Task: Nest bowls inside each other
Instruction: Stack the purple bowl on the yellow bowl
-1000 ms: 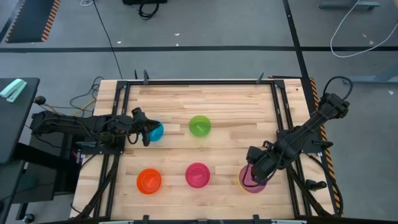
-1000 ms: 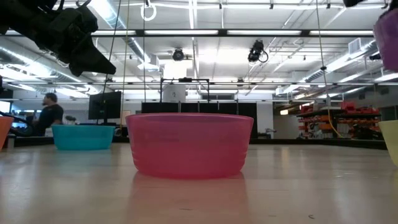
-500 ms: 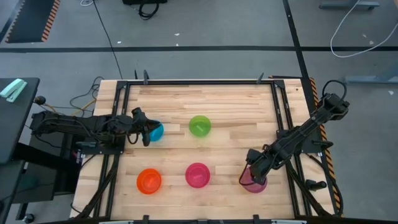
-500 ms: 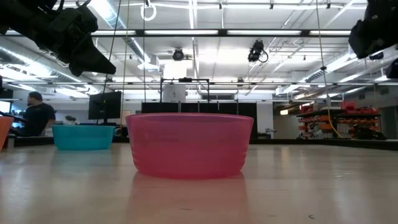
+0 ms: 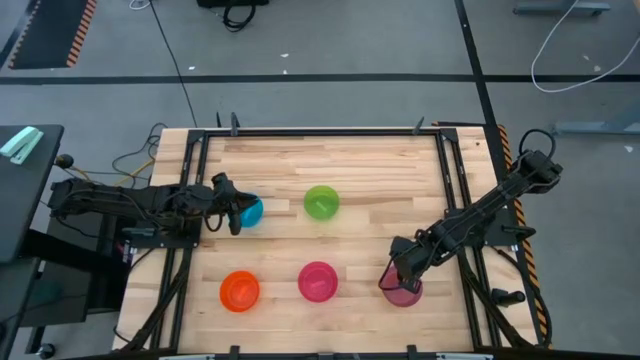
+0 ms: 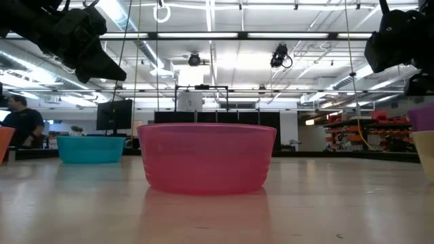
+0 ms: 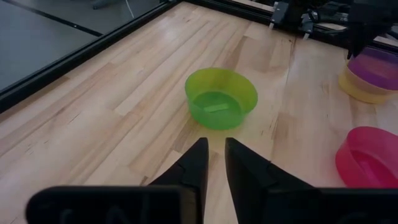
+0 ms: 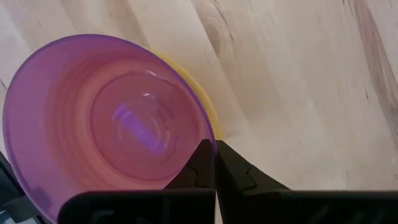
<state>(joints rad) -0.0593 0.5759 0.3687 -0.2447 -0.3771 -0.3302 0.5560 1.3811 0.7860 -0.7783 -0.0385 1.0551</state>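
Observation:
My right gripper should move the purple bowl about 3 cm toward the side where the yellow bowl shows and lower it about 1 cm before it lets go, because a crescent of yellow bowl (image 8: 208,109) sticks out beside the purple bowl's rim.
My right gripper (image 5: 400,272) is shut on the purple bowl (image 5: 403,291), which sits inside the yellow bowl (image 8: 208,109) near the table's near right corner. Only a sliver of yellow shows around the purple bowl; the low view has the purple bowl (image 6: 424,118) above the yellow bowl (image 6: 427,152). My left gripper (image 5: 236,213) hangs at the table's left over the edge of the blue bowl (image 5: 251,210), its fingers a narrow gap apart (image 7: 216,149). The green bowl (image 5: 321,201), magenta-pink bowl (image 5: 317,281) and orange bowl (image 5: 240,291) stand apart on their bases. My right gripper pinches the purple bowl's rim (image 8: 207,132) on the side toward the table's far edge, one finger inside the bowl and one outside. The fingers come from above, pointing down. The bowl stands upright inside the yellow bowl.
The wooden table (image 5: 380,170) has a black frame around it. Bare wood lies between the bowls and along the far side. In the low view the magenta-pink bowl (image 6: 207,157) fills the foreground, and a person walks far off in the room behind the table.
My right gripper has come down and a little toward the table's near left, carrying the purple bowl from well above the table into the yellow bowl. The fingers stay shut on the rim. The left arm has kept still.

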